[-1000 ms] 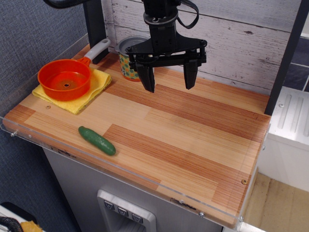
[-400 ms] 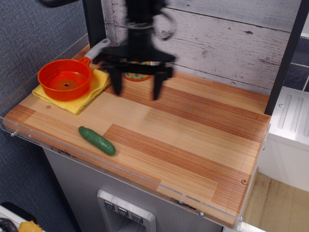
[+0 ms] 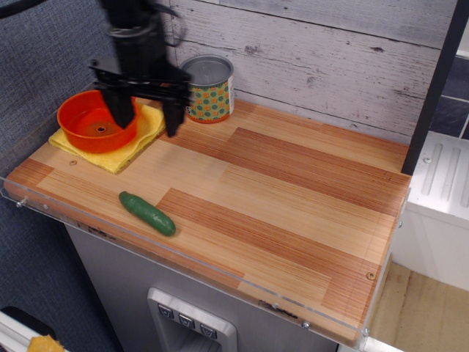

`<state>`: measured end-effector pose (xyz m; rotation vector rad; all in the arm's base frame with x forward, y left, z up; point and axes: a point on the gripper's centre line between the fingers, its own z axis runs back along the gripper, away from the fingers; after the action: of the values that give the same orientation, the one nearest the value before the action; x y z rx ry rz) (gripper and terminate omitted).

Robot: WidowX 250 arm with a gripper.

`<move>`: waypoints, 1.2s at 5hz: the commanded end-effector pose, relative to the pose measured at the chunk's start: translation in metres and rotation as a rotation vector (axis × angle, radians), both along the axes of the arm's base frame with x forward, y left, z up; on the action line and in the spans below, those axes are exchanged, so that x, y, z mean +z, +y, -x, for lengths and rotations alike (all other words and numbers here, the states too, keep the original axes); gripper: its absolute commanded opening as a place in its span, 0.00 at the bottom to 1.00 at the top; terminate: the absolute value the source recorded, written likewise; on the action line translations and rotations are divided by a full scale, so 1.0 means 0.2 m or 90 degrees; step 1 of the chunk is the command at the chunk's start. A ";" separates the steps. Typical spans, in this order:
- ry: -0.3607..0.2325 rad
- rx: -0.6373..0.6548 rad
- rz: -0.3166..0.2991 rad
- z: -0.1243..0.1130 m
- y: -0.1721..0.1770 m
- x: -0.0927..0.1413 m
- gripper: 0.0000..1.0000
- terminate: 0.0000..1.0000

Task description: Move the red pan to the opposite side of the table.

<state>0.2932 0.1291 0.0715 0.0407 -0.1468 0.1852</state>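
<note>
The gripper grabs the pan by its thin upright rim [image 3: 135,123] next, since the pan's round bowl spreads wider than my open fingers.
The red pan [image 3: 91,122] is a small orange-red bowl-like toy pan with a centre hole. It sits on a yellow cloth [image 3: 117,143] at the far left of the wooden table [image 3: 278,198]. Its grey handle is hidden behind the arm. My gripper [image 3: 147,112] hangs open over the pan's right rim. One finger is above the pan's bowl, the other is above the cloth to its right. The gripper holds nothing and looks motion-blurred.
An orange-dotted tin can [image 3: 208,89] stands at the back, right of the gripper. A green cucumber [image 3: 147,213] lies near the front left edge. A white plank wall runs along the back. A clear acrylic rim edges the table.
My gripper has swept left from in front of the tin can to above the pan's right rim, staying open. The pan, can and cucumber have not moved.
</note>
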 end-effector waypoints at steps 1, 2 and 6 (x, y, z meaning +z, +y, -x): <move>-0.041 -0.019 -0.051 -0.10 0.21 0.08 1.00 0.00; -0.028 -0.029 -0.045 -0.11 0.24 0.03 1.00 0.00; 0.046 0.005 -0.058 -0.10 0.32 -0.15 1.00 0.00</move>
<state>0.3076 0.1844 0.0260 0.1180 -0.0438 0.1721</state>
